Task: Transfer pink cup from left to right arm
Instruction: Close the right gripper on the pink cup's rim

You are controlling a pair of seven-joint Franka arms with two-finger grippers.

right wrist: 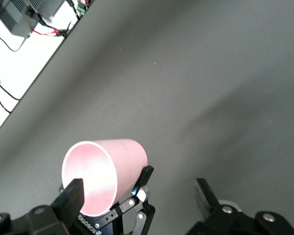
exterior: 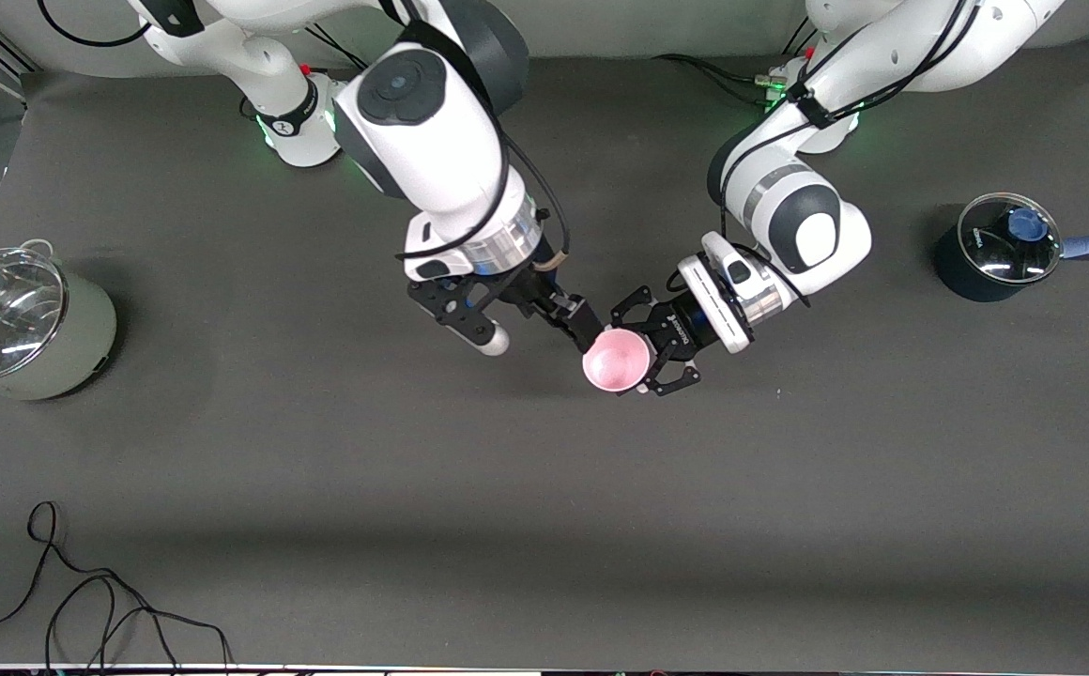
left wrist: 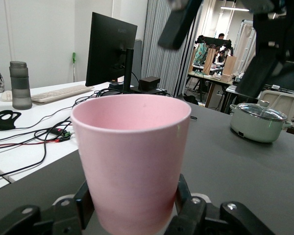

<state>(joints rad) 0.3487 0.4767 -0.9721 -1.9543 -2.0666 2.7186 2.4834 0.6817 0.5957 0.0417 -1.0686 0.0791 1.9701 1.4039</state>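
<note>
The pink cup should be grabbed next with my right gripper by its open rim, because my left gripper's black claw already covers the cup's lower side.
The pink cup (exterior: 616, 361) is held above the middle of the dark table (exterior: 544, 526), mouth up. My left gripper (exterior: 636, 357), a black claw, is shut on the cup's lower wall (left wrist: 132, 161). In the right wrist view the cup (right wrist: 130, 156) shows one claw finger (right wrist: 145, 177) against its side. My right gripper (exterior: 577, 324) hangs open just over the cup's rim. Its flat fingers (left wrist: 179, 22) stand wide apart above the cup. In the right wrist view one of its own fingers (right wrist: 71, 196) crosses the cup's mouth, and the cup is not between the two.
A pale green pot with a glass lid (exterior: 19, 324) stands at the right arm's end of the table; it also shows in the left wrist view (left wrist: 257, 122). A dark blue pot with a blue handle (exterior: 995, 249) stands at the left arm's end. A black cable (exterior: 84, 610) lies near the front edge.
</note>
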